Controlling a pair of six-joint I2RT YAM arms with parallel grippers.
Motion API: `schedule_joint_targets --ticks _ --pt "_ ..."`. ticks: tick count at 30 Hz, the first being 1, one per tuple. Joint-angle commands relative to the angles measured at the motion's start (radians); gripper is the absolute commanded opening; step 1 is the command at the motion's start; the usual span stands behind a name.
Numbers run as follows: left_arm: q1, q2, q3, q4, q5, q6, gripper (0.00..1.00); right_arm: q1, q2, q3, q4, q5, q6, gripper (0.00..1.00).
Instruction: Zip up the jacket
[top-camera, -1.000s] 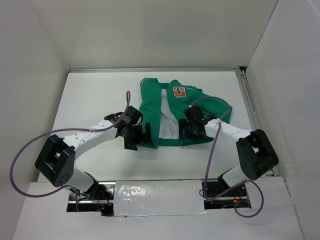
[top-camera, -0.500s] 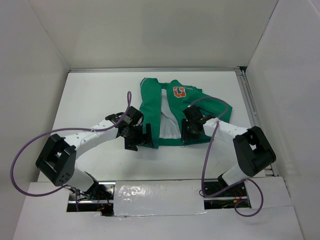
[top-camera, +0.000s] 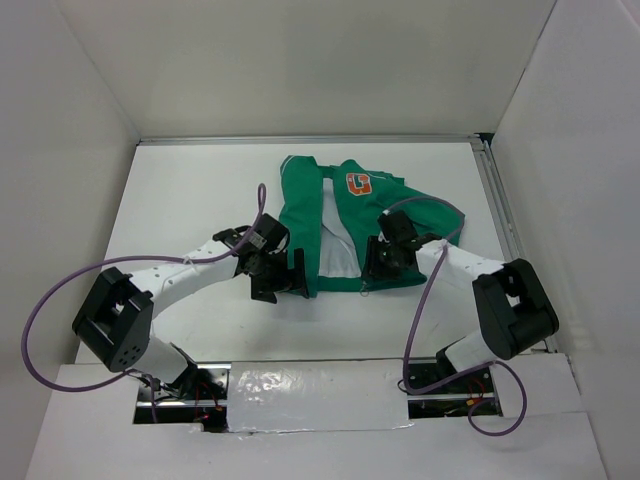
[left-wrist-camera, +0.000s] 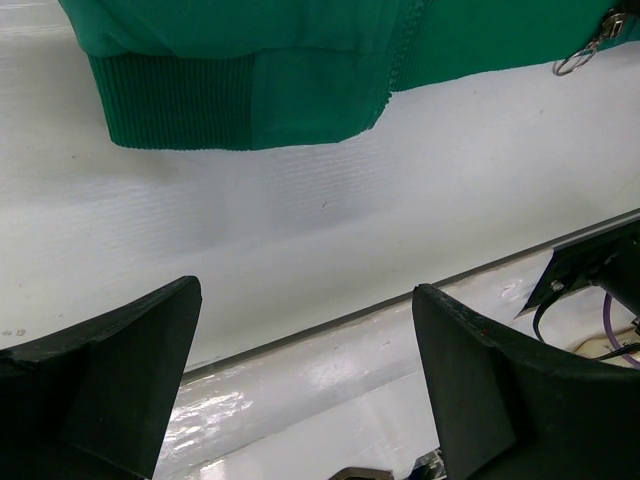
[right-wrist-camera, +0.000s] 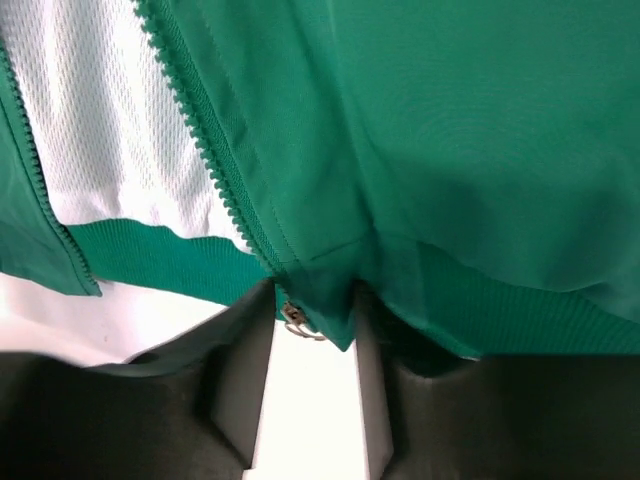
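The jacket panel's bottom hem (right-wrist-camera: 62, 273) beside the zipper teeth is the part my left gripper needs to grab next. The end of the teeth will then stay free to enter the slider (right-wrist-camera: 293, 316).
The green jacket (top-camera: 340, 225) lies open on the white table, white lining (top-camera: 335, 245) showing, the orange "G" patch (top-camera: 358, 184) up. My left gripper (top-camera: 296, 273) is open and empty, just left of the left panel's bottom hem (left-wrist-camera: 230, 100); a metal zipper ring (left-wrist-camera: 576, 62) shows at that view's top right. My right gripper (top-camera: 371, 268) is at the right panel's bottom corner. In the right wrist view its closing jaws (right-wrist-camera: 312, 330) stand on either side of that hem corner (right-wrist-camera: 325, 300), where the small zipper slider (right-wrist-camera: 293, 316) and the zipper teeth (right-wrist-camera: 215, 170) end.
White walls enclose the table on the left, far and right sides. A metal rail (top-camera: 500, 210) runs along the right edge. A taped white ledge (top-camera: 310, 385) crosses the near edge between the arm bases. Purple cables (top-camera: 60, 300) loop off both arms.
My left gripper has crept slightly right toward the left hem. My right gripper has shifted slightly at the right panel's bottom corner. The jacket has not moved.
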Motion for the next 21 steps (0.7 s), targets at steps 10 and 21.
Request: schedule_joint_targets --ticks 10,21 --pt "-0.011 0.044 0.069 -0.011 -0.034 -0.002 0.99 -0.015 -0.054 -0.005 0.023 -0.006 -0.011 0.0" --pt "-0.015 0.225 0.207 -0.087 -0.13 0.014 0.97 -0.024 -0.266 -0.018 -0.025 -0.115 -0.056 0.0"
